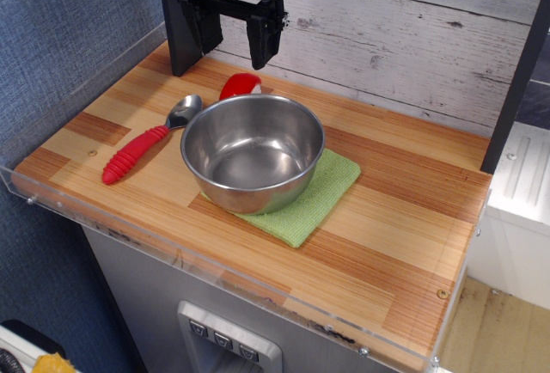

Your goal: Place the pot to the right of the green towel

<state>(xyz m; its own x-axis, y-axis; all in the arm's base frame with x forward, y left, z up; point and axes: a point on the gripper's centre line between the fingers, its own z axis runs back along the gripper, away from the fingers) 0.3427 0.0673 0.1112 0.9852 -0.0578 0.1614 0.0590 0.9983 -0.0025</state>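
My gripper is to place the pot beside the green towel (pixel 309 203), so it should grab the pot by its rim (pixel 323 139) next.
The pot (pixel 252 151) is a shiny round steel bowl. It stands upright on the green towel (pixel 309 203), covering most of it; the towel's right and front parts show. My gripper (pixel 234 42) is black and hangs above the back of the table, behind and above the pot, clear of it. Its two fingers (pixel 265 39) stand apart and hold nothing.
A metal spoon with a red handle (pixel 137 154) lies left of the pot. A red and white object (pixel 240 86) sits just behind the pot. A clear plastic rim (pixel 172 248) edges the wooden table (pixel 404 227). A grey plank wall (pixel 404 38) is behind.
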